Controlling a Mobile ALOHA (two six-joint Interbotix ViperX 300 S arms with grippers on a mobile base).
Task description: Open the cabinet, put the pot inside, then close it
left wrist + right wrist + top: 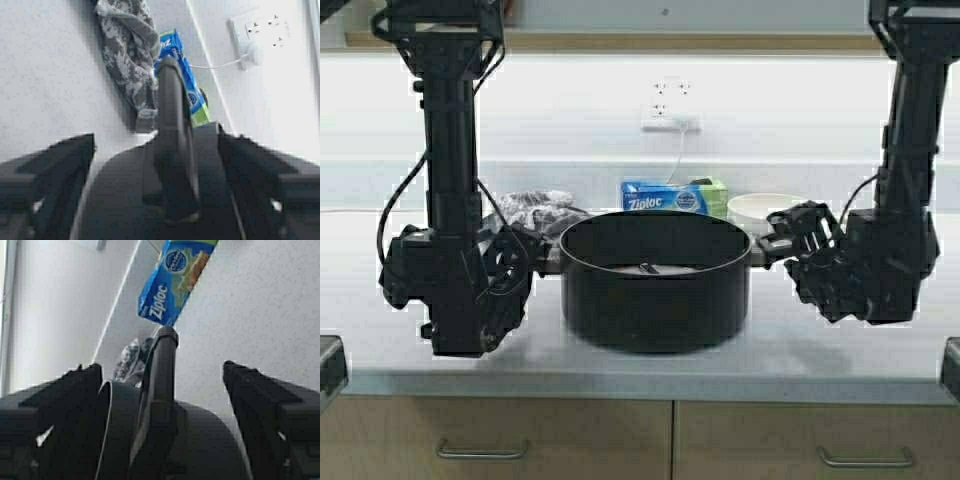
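Note:
The pot's round body [655, 310] is much wider than my open fingers, so my right gripper should grab the pot by its narrow side handle next.
The black pot [655, 300] stands in the middle of the grey counter [880, 350]. My left gripper [535, 255] is open, its jaws on either side of the pot's left side handle [172, 125]. My right gripper [775, 240] is open, its jaws wide on either side of the right side handle [162, 370]. In each wrist view the handle stands in the gap, clear of the fingers [50, 170] [265, 405]. The pot's wall shows below the handles [120, 200] [210, 440]. The wall cabinet's doors are out of view.
Behind the pot lie a blue Ziploc box [665, 197], a grey patterned cloth [535, 207] and a white dish [765, 205]. A wall socket with a white cord [670, 105] is on the back wall. Base cabinet fronts with bar handles [480, 450] sit below the counter edge.

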